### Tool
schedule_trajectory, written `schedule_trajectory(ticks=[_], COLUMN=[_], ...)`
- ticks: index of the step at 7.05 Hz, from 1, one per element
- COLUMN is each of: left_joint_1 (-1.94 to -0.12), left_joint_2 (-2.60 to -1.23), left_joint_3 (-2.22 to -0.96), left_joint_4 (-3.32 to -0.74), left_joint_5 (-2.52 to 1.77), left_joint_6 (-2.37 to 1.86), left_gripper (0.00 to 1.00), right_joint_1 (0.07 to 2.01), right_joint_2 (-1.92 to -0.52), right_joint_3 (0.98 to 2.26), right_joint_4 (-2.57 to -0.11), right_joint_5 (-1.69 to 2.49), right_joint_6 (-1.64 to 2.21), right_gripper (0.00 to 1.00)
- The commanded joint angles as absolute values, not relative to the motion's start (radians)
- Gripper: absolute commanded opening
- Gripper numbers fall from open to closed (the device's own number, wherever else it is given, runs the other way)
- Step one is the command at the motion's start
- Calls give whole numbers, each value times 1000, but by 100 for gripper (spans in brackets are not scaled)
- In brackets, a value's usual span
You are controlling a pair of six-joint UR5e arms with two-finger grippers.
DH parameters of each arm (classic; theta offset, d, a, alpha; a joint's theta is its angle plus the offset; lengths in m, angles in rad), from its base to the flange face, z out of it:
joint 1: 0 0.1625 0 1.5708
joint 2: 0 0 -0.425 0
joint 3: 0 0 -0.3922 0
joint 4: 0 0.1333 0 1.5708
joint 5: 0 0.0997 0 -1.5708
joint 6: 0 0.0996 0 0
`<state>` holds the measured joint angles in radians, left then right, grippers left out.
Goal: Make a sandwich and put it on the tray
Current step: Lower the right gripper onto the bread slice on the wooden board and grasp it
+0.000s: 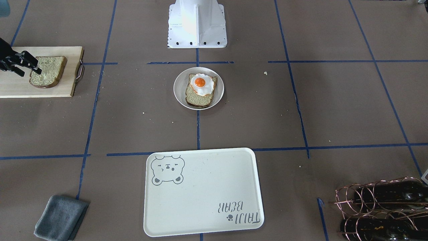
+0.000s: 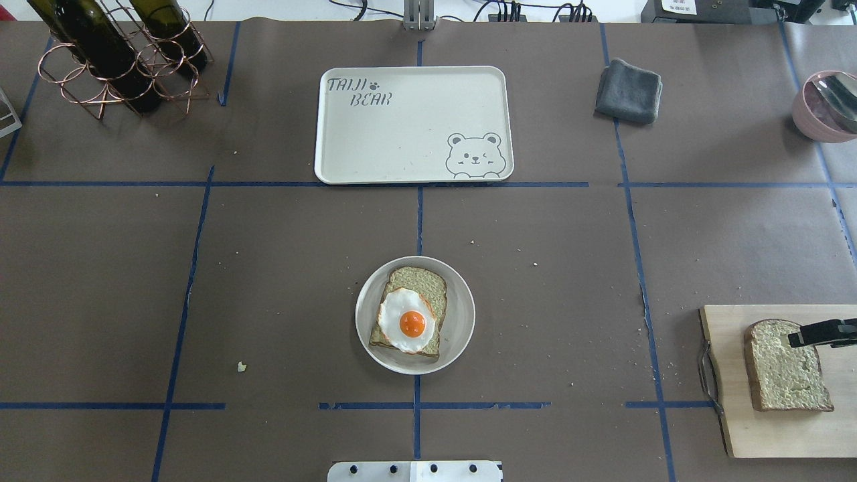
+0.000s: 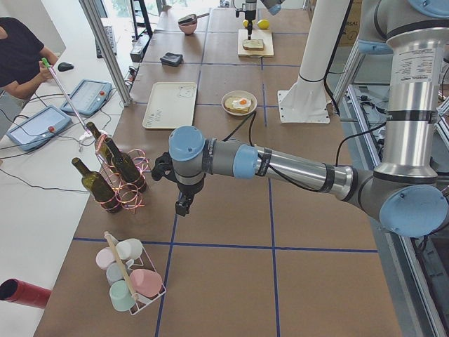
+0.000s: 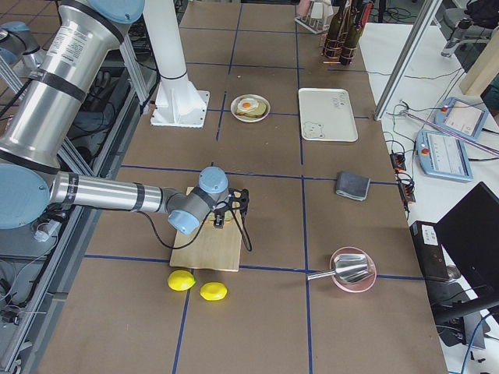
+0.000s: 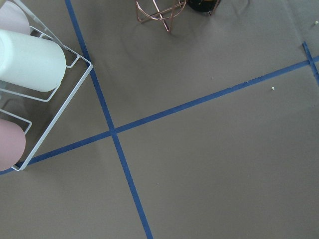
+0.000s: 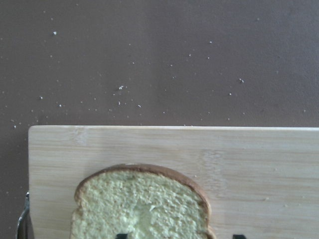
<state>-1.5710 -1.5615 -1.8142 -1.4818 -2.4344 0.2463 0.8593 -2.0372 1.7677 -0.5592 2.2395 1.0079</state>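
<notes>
The second slice lies flat, and its side (image 1: 48,71) is wider than my open fingers. My right gripper should grab the slice by its thin crust edge (image 1: 32,76) next.
One bread slice (image 1: 197,99) lies on a round grey plate (image 1: 179,90) at the table's middle, with the fried egg (image 1: 200,83) on top; the egg also shows in the overhead view (image 2: 407,321). The second slice (image 2: 783,368) lies on the wooden cutting board (image 2: 736,428). My right gripper (image 1: 30,72) hangs open just over that slice (image 6: 139,204); one fingertip is over the bread, the other beyond its edge. The cream tray (image 2: 402,127) holds nothing. My left gripper (image 3: 184,203) hovers far off near the bottle rack; I cannot tell if it is open or shut.
A grey cloth (image 2: 628,90) lies beside the tray. A copper rack with wine bottles (image 2: 114,60) stands at the far left corner. A pink bowl (image 2: 823,104) sits far right. Two lemons (image 4: 181,280) lie beyond the board. A cup rack (image 5: 30,59) is off to the side of the left wrist.
</notes>
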Motion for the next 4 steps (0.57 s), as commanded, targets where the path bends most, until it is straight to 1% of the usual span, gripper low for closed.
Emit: schedule_trajectory(ticks=[1, 4], left_joint_1=[-1571, -1571], left_joint_2=[-1560, -1562], left_joint_3=[-1813, -1815], left_joint_4=[-1482, -1482], left_joint_5=[-2434, -2434], left_joint_6=[247, 247], left_gripper=[100, 100], right_joint_1=[853, 845], right_joint_2=[-2056, -2049], right_joint_3=[1753, 1733], right_joint_4=[-543, -529], right_joint_5=[2244, 2249], right_joint_6=[1019, 1035], right_gripper=[68, 68])
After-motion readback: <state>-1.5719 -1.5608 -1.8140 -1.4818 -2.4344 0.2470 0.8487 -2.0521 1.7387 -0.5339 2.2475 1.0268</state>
